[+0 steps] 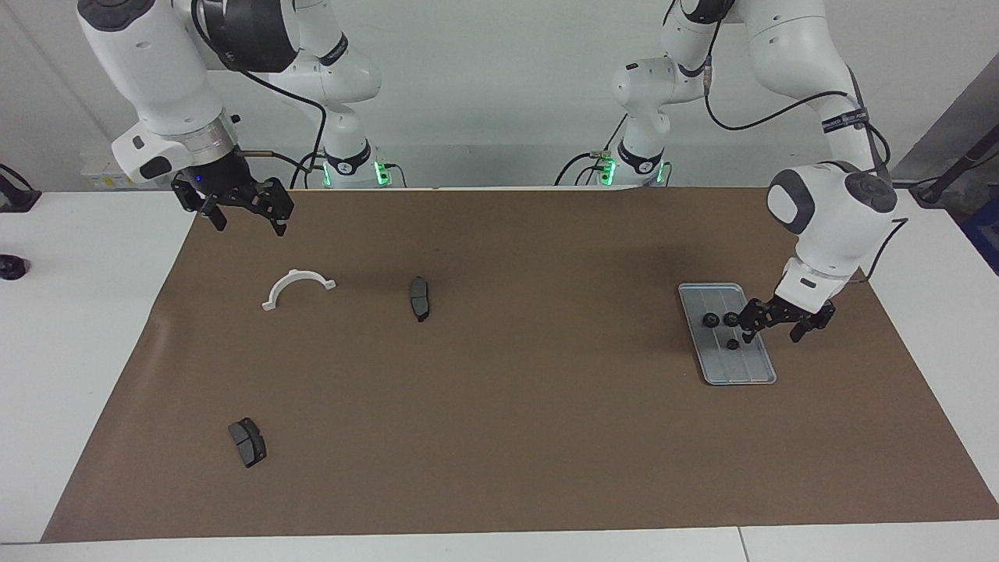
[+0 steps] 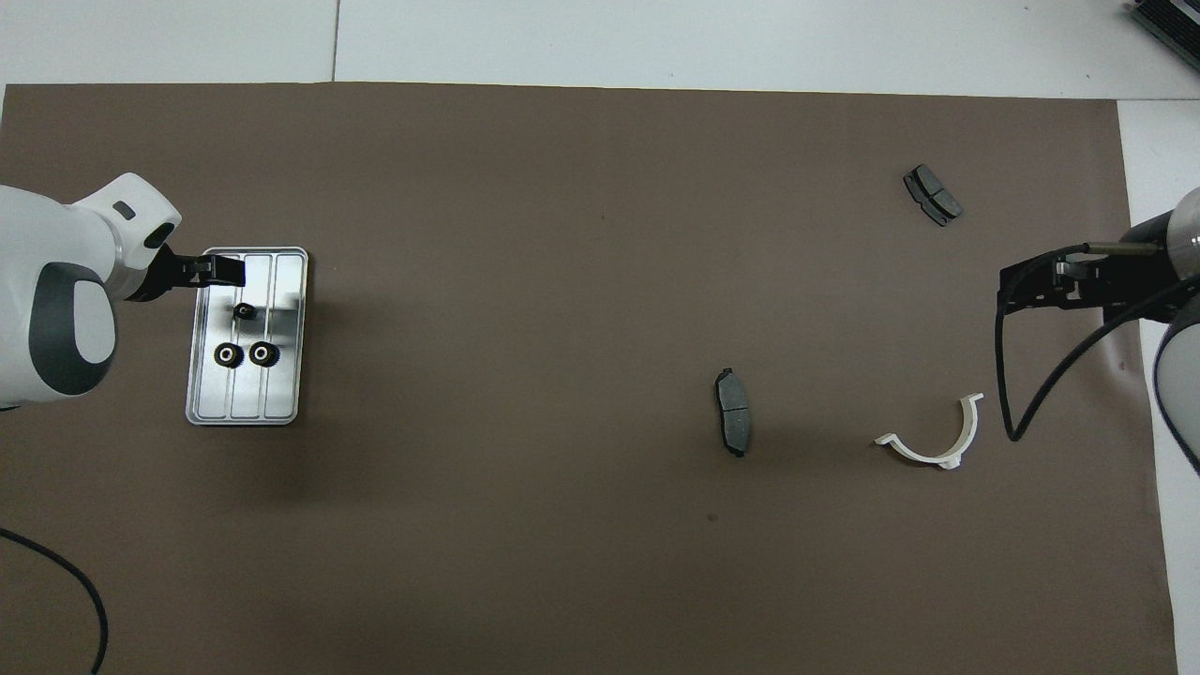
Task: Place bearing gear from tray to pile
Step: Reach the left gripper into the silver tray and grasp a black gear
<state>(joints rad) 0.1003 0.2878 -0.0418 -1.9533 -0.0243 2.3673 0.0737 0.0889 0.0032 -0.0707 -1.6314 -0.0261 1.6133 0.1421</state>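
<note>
My left gripper's fingers are short of the gear in the overhead view, so it should lower about 4 cm and move about 2 cm toward the single bearing gear next, before closing on the gear.
The silver ribbed tray lies on the brown mat toward the left arm's end of the table. Three small black bearing gears rest on it: two side by side and one alone. My left gripper is open and empty, low over the tray's outer rim beside the single gear. One finger is above the tray, the other outside it. My right gripper waits open over the mat's edge at the right arm's end. No pile is in view.
A white half-ring bracket lies near the right gripper. One dark brake pad sits mid-mat; another lies farther from the robots. The brown mat covers most of the table.
</note>
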